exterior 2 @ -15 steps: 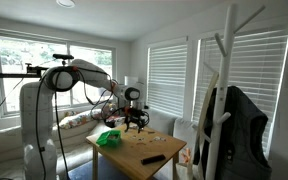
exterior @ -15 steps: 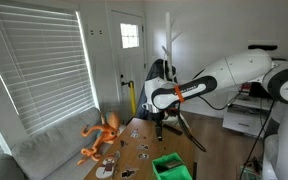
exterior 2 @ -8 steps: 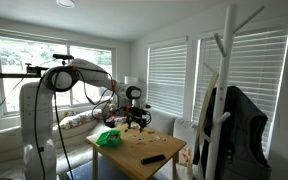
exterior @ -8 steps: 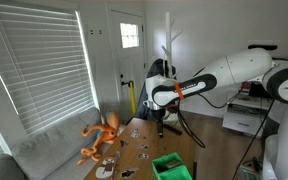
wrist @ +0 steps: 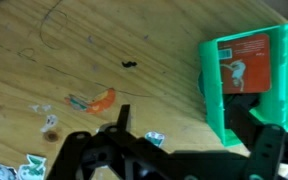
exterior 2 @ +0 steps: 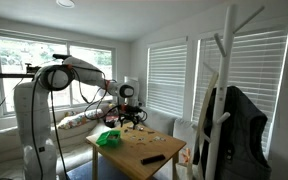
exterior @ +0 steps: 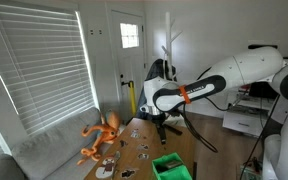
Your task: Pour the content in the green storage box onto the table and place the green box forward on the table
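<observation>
The green storage box should next be grabbed by my gripper at the rim of its side facing the loose items, which leaves the box's opening free for pouring.
The green storage box [exterior: 172,165] stands upright on the brown wooden table [exterior: 144,145], near its front end. It also shows in an exterior view [exterior 2: 109,138] and at the right of the wrist view [wrist: 242,88], where an orange card lies inside it. My gripper [wrist: 194,140] is open and empty. It hangs above the table [wrist: 114,40] beside the box without touching it. In both exterior views the gripper [exterior: 162,115] [exterior 2: 130,114] is near the table's edge, by the green box.
An orange octopus plush toy [exterior: 102,135] sits at the table's edge by the grey sofa [exterior: 44,150]. Small loose items lie on the table: an orange piece [wrist: 102,100], a black bit [wrist: 130,65] and small packets [wrist: 44,108]. A coat rack [exterior 2: 219,100] stands near the table.
The arm has swung a little and the gripper has shifted slightly over the table toward the box's side. The green box has not moved.
</observation>
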{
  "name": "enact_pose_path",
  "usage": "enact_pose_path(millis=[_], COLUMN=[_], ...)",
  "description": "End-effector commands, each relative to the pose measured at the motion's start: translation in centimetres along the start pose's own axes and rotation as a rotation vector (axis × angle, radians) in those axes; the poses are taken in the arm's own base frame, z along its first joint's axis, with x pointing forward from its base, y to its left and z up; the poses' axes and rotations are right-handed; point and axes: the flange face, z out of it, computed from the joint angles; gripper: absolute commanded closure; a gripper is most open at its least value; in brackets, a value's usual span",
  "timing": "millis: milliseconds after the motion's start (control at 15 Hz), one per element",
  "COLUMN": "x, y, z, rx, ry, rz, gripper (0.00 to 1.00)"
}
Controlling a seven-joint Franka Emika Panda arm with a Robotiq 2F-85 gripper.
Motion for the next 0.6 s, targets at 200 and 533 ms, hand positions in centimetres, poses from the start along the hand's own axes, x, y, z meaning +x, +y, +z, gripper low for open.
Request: enact_pose_path(millis=[200, 533], x=[-1.7, -1.0], y=[-7.7, -7.5], z=[0.4, 1.2], rx=[-0.096, -0.069], ry=[0.014, 0.024], rz=[-0.287, -0.252], gripper=[0.0, 0.0])
